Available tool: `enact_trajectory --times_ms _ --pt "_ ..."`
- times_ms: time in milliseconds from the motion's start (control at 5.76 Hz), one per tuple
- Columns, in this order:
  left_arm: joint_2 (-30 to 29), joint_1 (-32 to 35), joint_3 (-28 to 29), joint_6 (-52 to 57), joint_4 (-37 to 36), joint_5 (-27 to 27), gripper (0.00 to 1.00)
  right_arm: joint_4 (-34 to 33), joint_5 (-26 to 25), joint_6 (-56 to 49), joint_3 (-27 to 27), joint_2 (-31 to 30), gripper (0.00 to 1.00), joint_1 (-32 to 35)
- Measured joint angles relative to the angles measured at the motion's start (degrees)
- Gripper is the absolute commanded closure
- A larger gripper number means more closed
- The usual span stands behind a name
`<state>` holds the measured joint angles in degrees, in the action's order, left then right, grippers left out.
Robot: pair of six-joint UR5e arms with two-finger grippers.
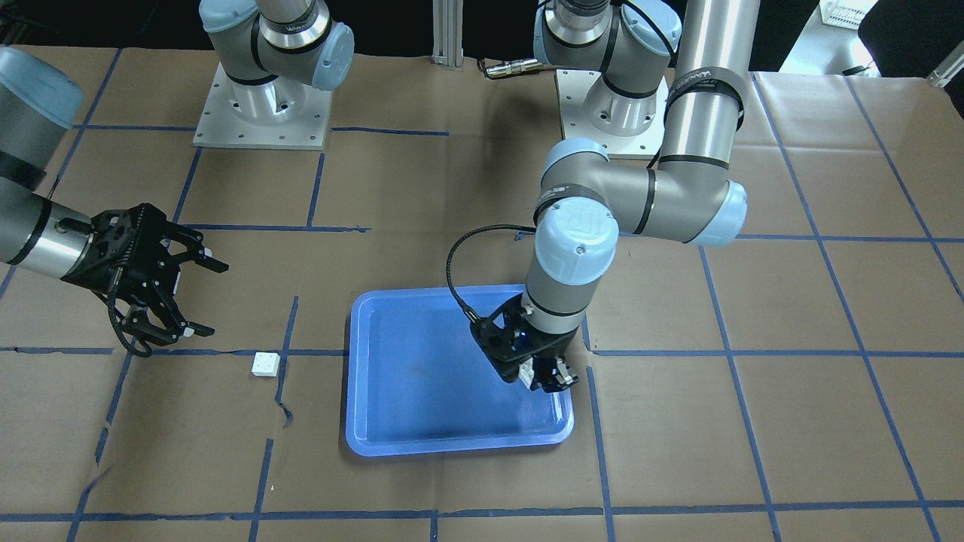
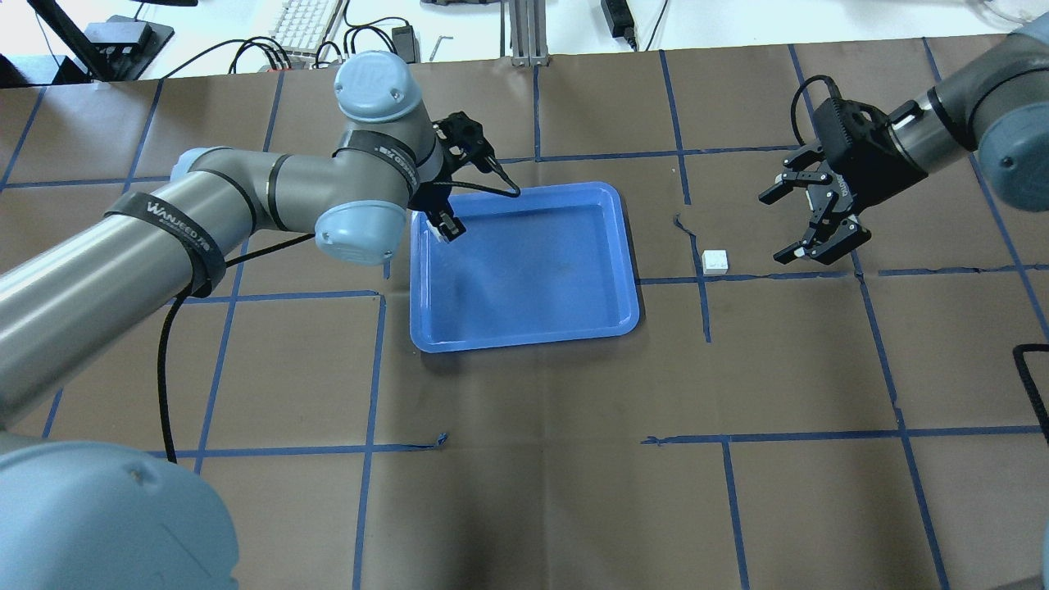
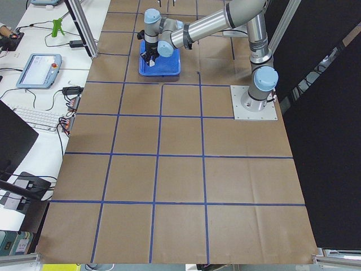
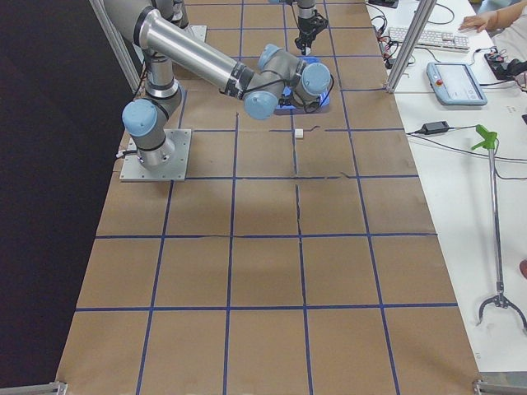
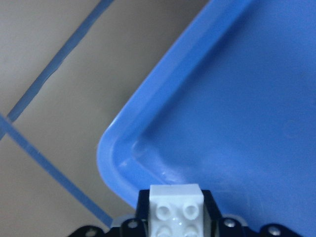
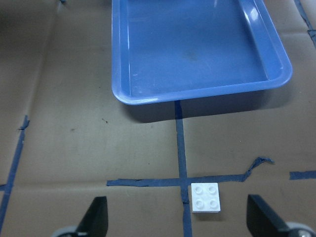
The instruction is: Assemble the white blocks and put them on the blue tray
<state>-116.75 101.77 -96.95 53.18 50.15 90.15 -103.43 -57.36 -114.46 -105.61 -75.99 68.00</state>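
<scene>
I will grab the loose white block by its opposite sides with my right gripper next. The block then goes into the blue tray [image 1: 422, 376] [image 6: 197, 44] for assembly.
My left gripper [image 2: 447, 225] is shut on a white block [image 5: 177, 207] and holds it just above a corner of the blue tray [image 2: 533, 270]. In the front view this gripper [image 1: 546, 374] hangs over the tray's [image 1: 422, 376] right side. The second white block [image 2: 715, 260] lies studs up on the table paper, right of the tray, on a blue tape line. My right gripper [image 2: 778, 228] is open and empty, a little to the right of that block. In the right wrist view the block [image 6: 206, 197] lies between and just ahead of the open fingers [image 6: 94, 217], with the tray [image 6: 197, 44] beyond.
Brown paper with blue tape grid lines covers the table [image 2: 574, 459]. A curled end of blue tape [image 2: 678, 221] lies between the tray and the loose block. The two arm bases [image 1: 260, 105] stand at the robot's side. Keyboards and cables lie beyond the far table edge [image 2: 311, 20].
</scene>
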Motion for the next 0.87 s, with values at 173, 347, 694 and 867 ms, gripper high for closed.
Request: enact_trajectory --times_ms 173,347,694,867 --pt "-0.4 2.2 -1.2 9.2 -0.2 -0.2 0.90 -8.1 2.0 -0.7 -4.6 1.5 0.00 -0.6" --pt "-0.7 3.4 -2.3 14.4 -0.5 -0.3 0.90 -14.1 2.8 -1.0 -7.2 3.8 0.00 -0.8" --pt "-1.2 5.0 -2.7 18.3 -0.9 -0.4 0.90 -19.8 3.2 -1.1 -8.2 8.8 0.00 -0.8" --pt "-1.4 6.0 -2.4 18.4 -1.5 -0.4 0.90 -22.0 4.6 -0.9 -8.1 10.2 0.00 -0.8"
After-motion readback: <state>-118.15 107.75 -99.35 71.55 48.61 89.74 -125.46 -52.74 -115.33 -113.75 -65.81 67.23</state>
